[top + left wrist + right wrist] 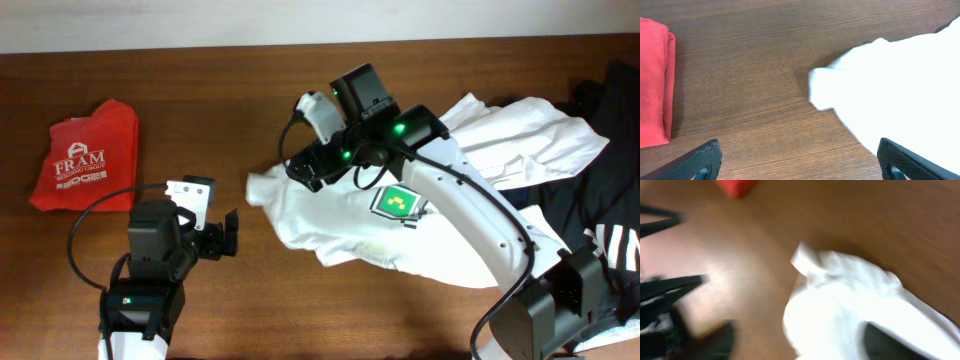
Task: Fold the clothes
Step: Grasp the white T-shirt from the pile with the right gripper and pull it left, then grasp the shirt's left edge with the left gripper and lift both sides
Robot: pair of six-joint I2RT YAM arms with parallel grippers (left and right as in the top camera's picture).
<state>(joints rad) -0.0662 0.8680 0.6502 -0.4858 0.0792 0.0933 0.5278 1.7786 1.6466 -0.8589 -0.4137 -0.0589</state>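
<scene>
My left gripper grabs the white T-shirt by its edge facing the red garment next, to spread and fold it.
The white T-shirt with a small green square print lies rumpled at the table's middle right. It also shows in the left wrist view and in the blurred right wrist view. My right gripper hovers over the shirt's left edge. Its jaws look spread, with white fabric between them. My left gripper is open and empty over bare wood, just left of the shirt's corner. A folded red garment printed "FRAM" lies at the far left and also shows in the left wrist view.
Dark navy or black clothes are heaped at the right edge, partly under the white shirt. The brown wooden table shows between the red garment and the shirt. The right arm reaches across the white shirt.
</scene>
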